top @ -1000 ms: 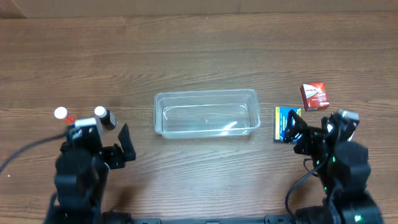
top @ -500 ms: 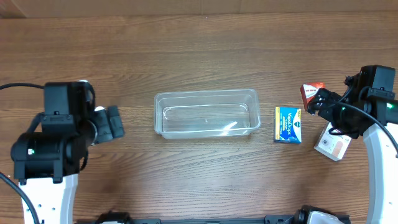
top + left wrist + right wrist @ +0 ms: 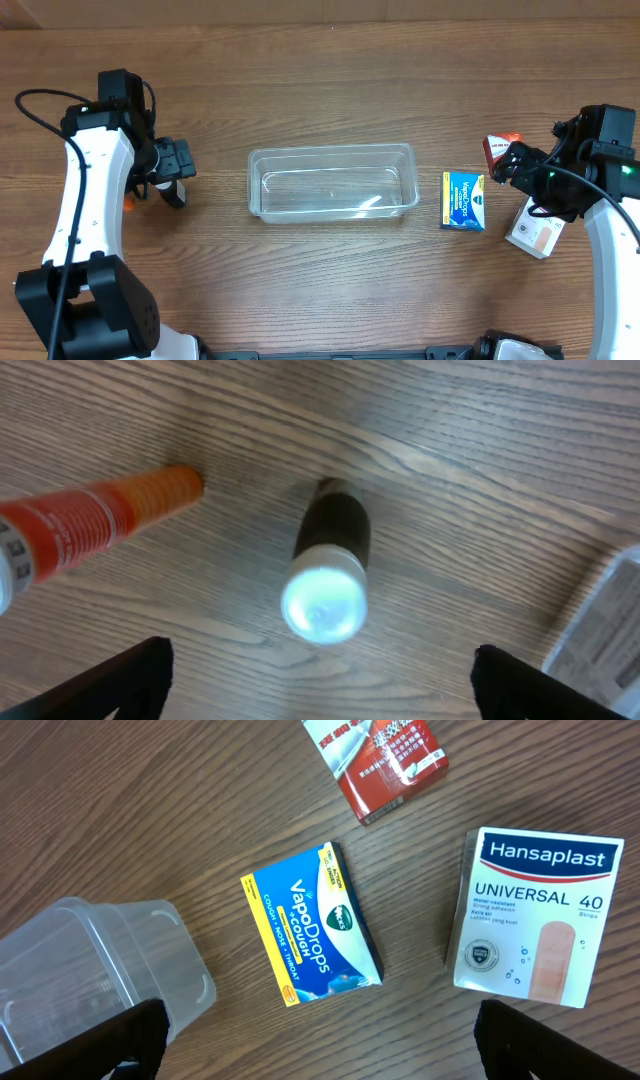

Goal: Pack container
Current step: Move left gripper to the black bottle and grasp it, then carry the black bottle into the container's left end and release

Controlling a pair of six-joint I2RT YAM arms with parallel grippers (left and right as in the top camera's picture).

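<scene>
The left gripper will next take hold of the dark brown bottle by its white cap (image 3: 164, 185) (image 3: 328, 572), so the bottle's base stays free to stand in the container.
The clear plastic container (image 3: 332, 183) lies empty at the table's middle. Its corner shows in the left wrist view (image 3: 600, 622) and the right wrist view (image 3: 90, 980). My left gripper (image 3: 178, 160) is open above a dark bottle with a white cap (image 3: 328, 572), which also shows in the overhead view (image 3: 174, 196). An orange tube (image 3: 100, 520) lies left of the bottle. My right gripper (image 3: 512, 165) is open above a blue VapoDrops box (image 3: 310, 925), which the overhead view shows right of the container (image 3: 463, 200). Both grippers hold nothing.
A red box (image 3: 380, 760) lies beyond the blue box and is partly hidden by my right arm in the overhead view (image 3: 498, 143). A white Hansaplast box (image 3: 535, 915) lies to the right (image 3: 533, 232). The wooden table (image 3: 330, 80) extends far behind the container.
Both arms rose from the front edge a second ago. Over the last half second my left arm swung back over the bottle. My right arm stayed still.
</scene>
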